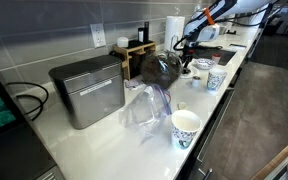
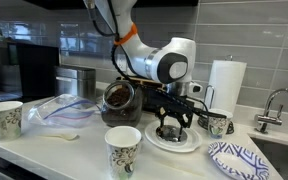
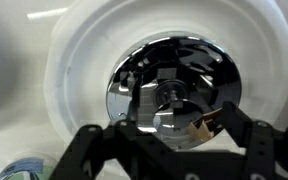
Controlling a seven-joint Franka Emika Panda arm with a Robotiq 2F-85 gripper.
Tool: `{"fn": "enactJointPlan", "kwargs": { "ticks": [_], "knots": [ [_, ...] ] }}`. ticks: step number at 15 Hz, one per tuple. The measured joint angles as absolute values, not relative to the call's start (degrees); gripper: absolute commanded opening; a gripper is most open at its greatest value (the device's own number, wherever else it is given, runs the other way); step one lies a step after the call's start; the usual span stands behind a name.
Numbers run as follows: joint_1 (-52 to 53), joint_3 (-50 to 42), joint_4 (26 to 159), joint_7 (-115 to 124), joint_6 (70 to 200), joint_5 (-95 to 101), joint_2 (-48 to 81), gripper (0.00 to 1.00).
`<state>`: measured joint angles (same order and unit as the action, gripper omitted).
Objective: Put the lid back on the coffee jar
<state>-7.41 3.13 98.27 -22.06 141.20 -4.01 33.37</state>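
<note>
I will next grab the lid by its central knob, so that the lid's rim and bottom stay free to fit the coffee jar.
A shiny metal lid with a central knob lies on a white plate. My gripper hangs low over the lid, open, with a finger on each side of it. In an exterior view the gripper hangs above the plate and leaves most of the lid in sight. The glass coffee jar, dark inside and without a lid, stands just beside the plate; it also shows in an exterior view, with the gripper close by.
Paper cups and a small patterned cup stand on the counter. A patterned plate, a paper towel roll, a faucet, a crumpled plastic bag and a metal box are around.
</note>
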Motion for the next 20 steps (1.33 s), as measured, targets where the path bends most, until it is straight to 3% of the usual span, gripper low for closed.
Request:
{"fn": "enactJointPlan", "kwargs": {
  "ticks": [1, 3, 10, 20],
  "knots": [
    [-7.41, 3.13, 98.1, -22.06, 141.2, -4.01, 33.51, 0.74],
    [-7.42, 3.13, 97.74, -22.06, 141.2, -4.01, 33.74, 0.74],
    [-7.45, 3.13, 97.2, -22.06, 141.2, -4.01, 33.96, 0.21],
    [-7.75, 3.12, 98.35, -21.95, 141.12, -4.03, 28.89, 0.21]
  ]
}}
